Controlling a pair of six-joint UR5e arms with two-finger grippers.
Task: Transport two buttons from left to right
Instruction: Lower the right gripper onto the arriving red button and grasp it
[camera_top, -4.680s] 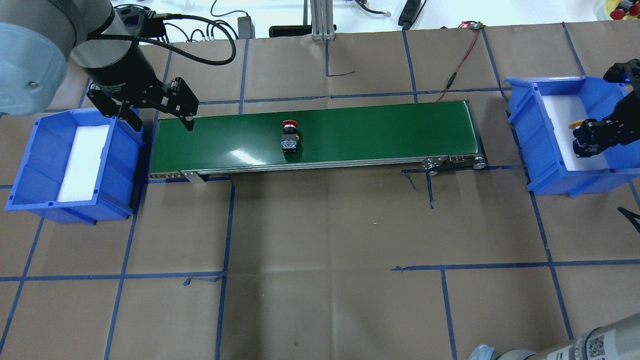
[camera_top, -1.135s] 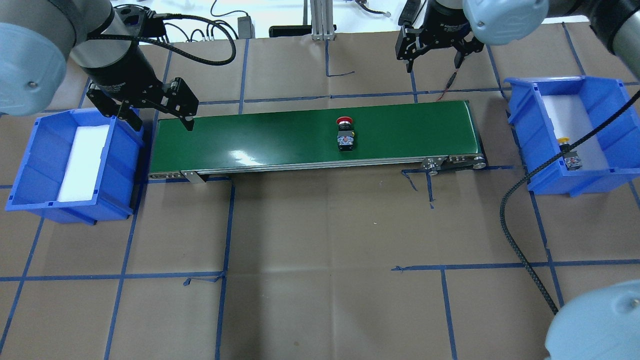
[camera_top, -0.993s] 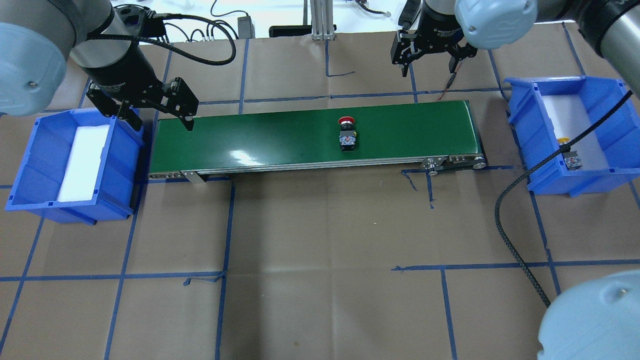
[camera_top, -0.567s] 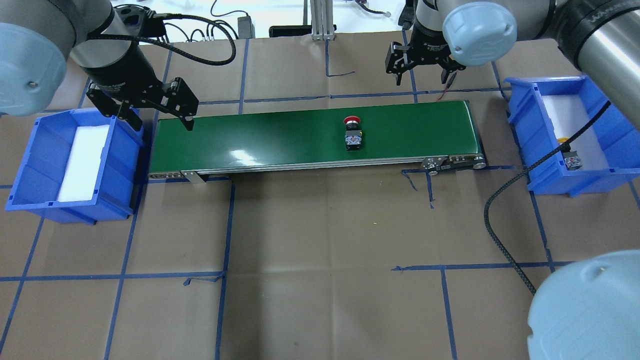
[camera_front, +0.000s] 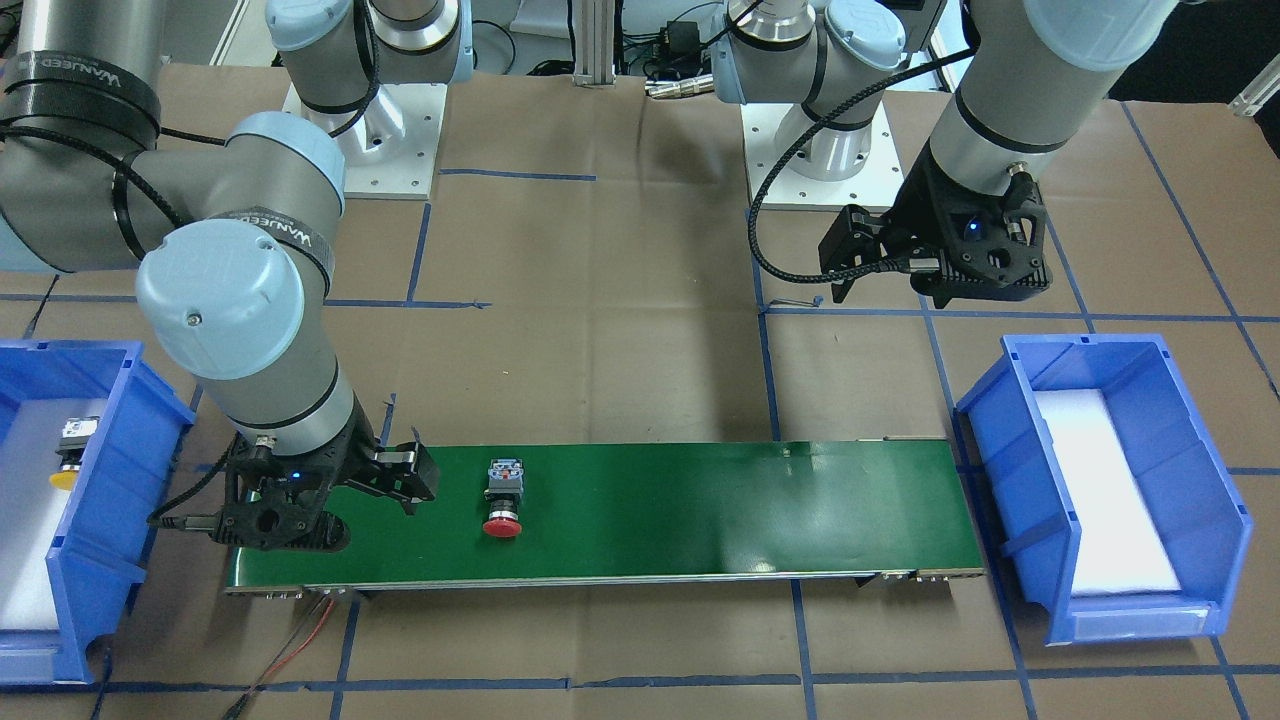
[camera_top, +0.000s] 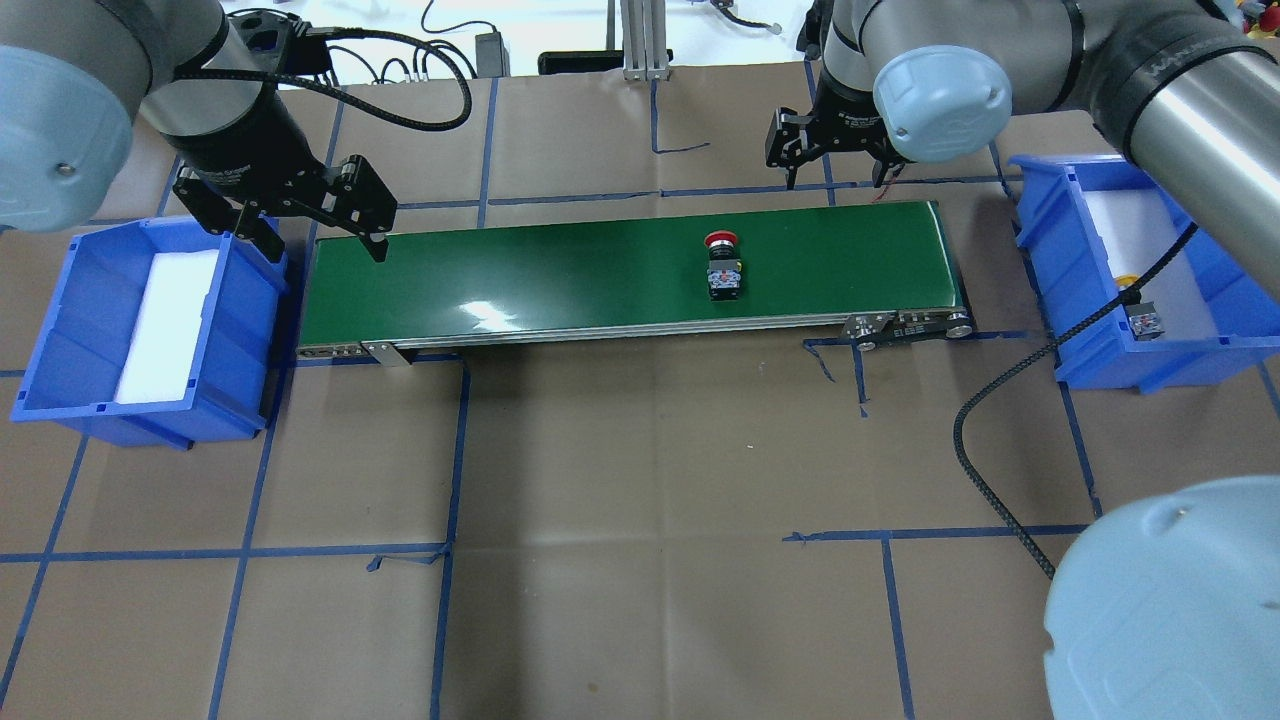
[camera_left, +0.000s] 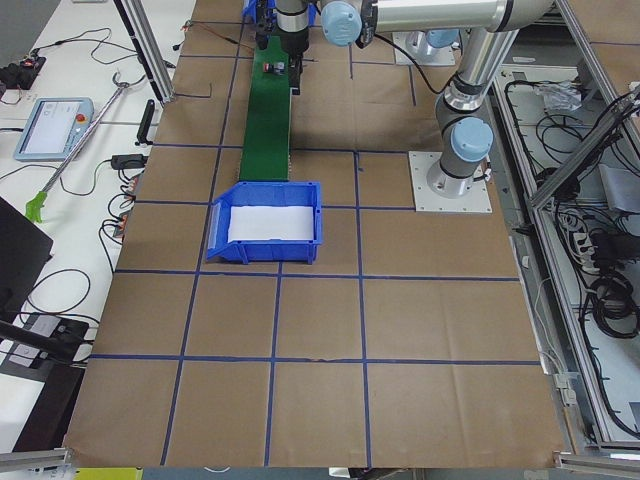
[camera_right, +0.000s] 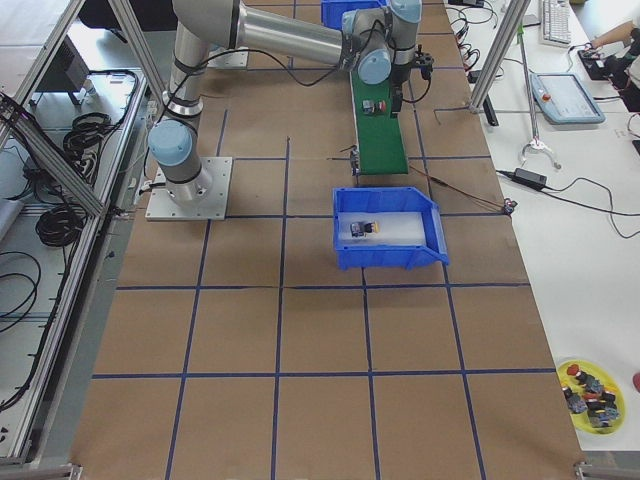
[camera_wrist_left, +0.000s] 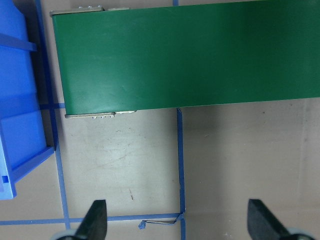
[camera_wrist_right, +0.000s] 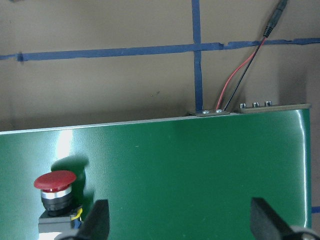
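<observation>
My right gripper is going to transport the red-capped button into the bin with the yellow-capped button, so next it will grab it by its body below the cap.
The red-capped button lies on the green conveyor belt, right of its middle; it also shows in the front view and at the lower left of the right wrist view. The yellow-capped button lies in the right blue bin, also seen in the front view. My right gripper is open and empty, hovering above the belt's right part, right of the red button. My left gripper is open and empty above the table in front of the belt's left part.
The left blue bin holds only a white foam liner. A red-black wire runs from the belt's far right corner. A black cable hangs from my right arm over the table. Brown paper with blue tape lines covers the table.
The red button has ridden the belt to the right. My right gripper left the yellow button in the right bin and moved to the belt's far edge. My left arm has not moved.
</observation>
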